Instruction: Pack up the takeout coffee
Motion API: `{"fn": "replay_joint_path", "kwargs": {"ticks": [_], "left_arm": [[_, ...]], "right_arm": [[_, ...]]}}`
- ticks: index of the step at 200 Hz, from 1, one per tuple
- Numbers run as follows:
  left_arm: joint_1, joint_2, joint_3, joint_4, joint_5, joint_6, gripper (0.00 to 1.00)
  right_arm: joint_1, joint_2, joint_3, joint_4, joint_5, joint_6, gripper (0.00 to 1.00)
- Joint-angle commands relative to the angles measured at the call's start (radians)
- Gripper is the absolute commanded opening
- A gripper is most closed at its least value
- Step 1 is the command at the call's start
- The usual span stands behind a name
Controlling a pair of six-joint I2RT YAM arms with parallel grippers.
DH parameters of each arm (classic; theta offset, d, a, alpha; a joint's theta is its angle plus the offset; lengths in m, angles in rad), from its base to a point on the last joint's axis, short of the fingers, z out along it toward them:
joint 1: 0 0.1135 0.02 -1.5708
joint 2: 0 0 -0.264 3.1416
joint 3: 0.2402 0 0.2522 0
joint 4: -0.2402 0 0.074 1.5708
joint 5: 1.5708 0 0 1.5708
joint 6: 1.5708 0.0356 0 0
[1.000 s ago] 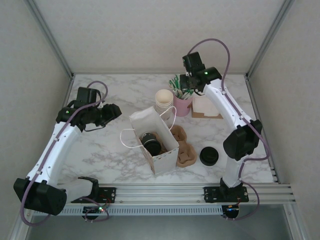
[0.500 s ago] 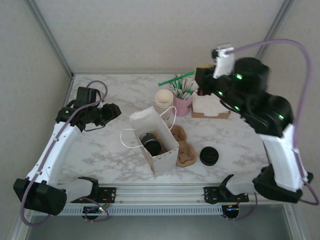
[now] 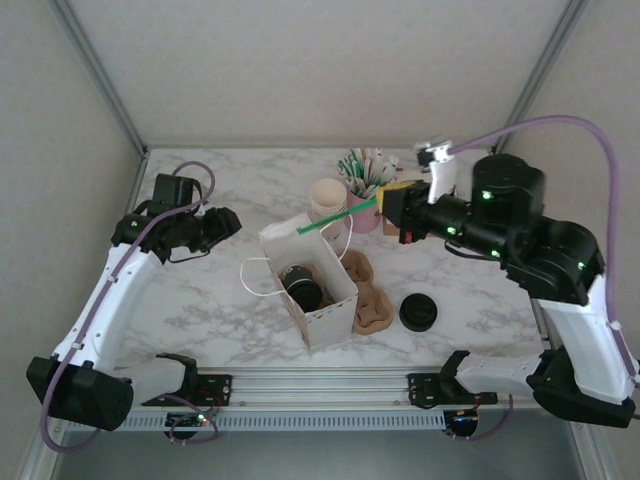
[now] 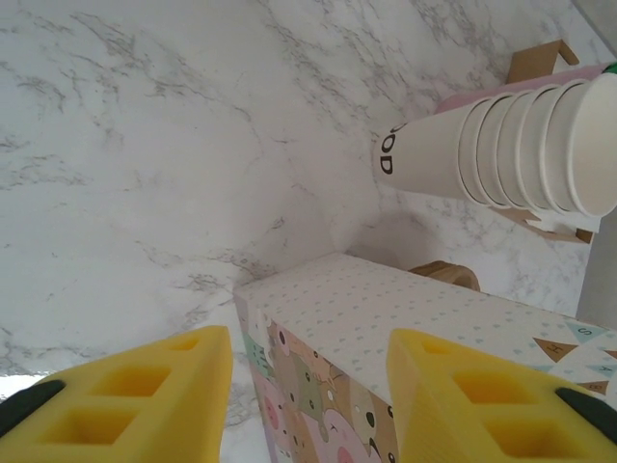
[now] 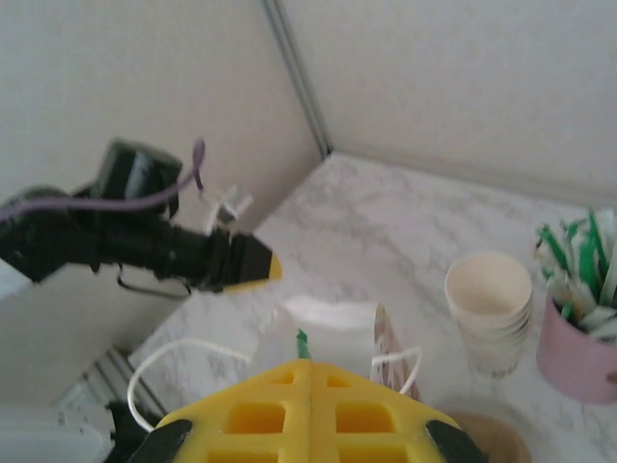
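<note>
The green straw would miss the bag if my right gripper opened now: just its tip is over the bag's far rim. I should lower my right gripper about 7 cm first, then let go of the straw.
The takeout coffee, a small cup with a black lid, stands inside the open white paper bag at mid-table. My right gripper is shut on a green straw that lies level above the bag's far rim, pointing left. In the right wrist view the straw's tip pokes out past the shut gripper, over the bag's mouth. My left gripper hovers open just left of the bag; in its wrist view the gripper frames the bag's patterned corner without touching it.
A stack of cream paper cups and a pink cup of straws stand behind the bag. A brown cardboard carrier lies at the bag's right. A black stack of lids sits further right. Metal posts and walls ring the table.
The right arm swung up from the pink cup with a green straw and carried it forward, its tip over the bag. The left arm has not moved.
</note>
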Motion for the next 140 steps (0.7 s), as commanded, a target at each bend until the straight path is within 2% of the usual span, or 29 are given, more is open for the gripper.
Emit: {"fn": "replay_joint_path", "kwargs": {"ticks": [1, 34, 40, 49, 52, 67, 99, 115, 129, 140], "left_arm": [[-0.007, -0.009, 0.028, -0.024, -0.018, 0.003, 0.46], [-0.007, 0.001, 0.028, -0.025, -0.023, 0.010, 0.46], [-0.007, 0.003, 0.028, -0.024, -0.022, 0.012, 0.46], [-0.006, 0.006, 0.028, -0.027, -0.023, 0.014, 0.46], [-0.006, 0.007, 0.028, -0.026, -0.024, 0.014, 0.46], [-0.006, 0.012, 0.029, -0.026, -0.024, 0.021, 0.46], [-0.007, 0.021, 0.031, -0.021, -0.028, 0.028, 0.46], [-0.006, 0.027, 0.031, -0.011, -0.030, 0.024, 0.46], [-0.006, 0.030, 0.030, 0.000, -0.029, 0.017, 0.46], [-0.007, 0.032, 0.030, 0.009, -0.025, 0.014, 0.46]], "right_arm": [[0.030, 0.037, -0.022, -0.080, -0.028, 0.008, 0.00], [0.091, 0.184, 0.034, -0.174, 0.054, -0.051, 0.00], [0.095, 0.208, 0.042, -0.177, 0.064, -0.058, 0.13], [0.098, 0.229, 0.048, -0.167, 0.091, -0.062, 0.47], [0.097, 0.233, 0.046, -0.161, 0.106, -0.060, 0.54], [0.097, 0.231, 0.053, -0.120, 0.184, -0.054, 0.65], [0.093, 0.156, 0.050, 0.007, 0.402, -0.065, 0.68], [0.056, 0.105, 0.012, 0.086, 0.484, -0.073, 0.66], [-0.032, 0.087, -0.023, 0.108, 0.514, -0.065, 0.66], [-0.153, 0.091, -0.049, 0.097, 0.486, -0.042, 0.66]]}}
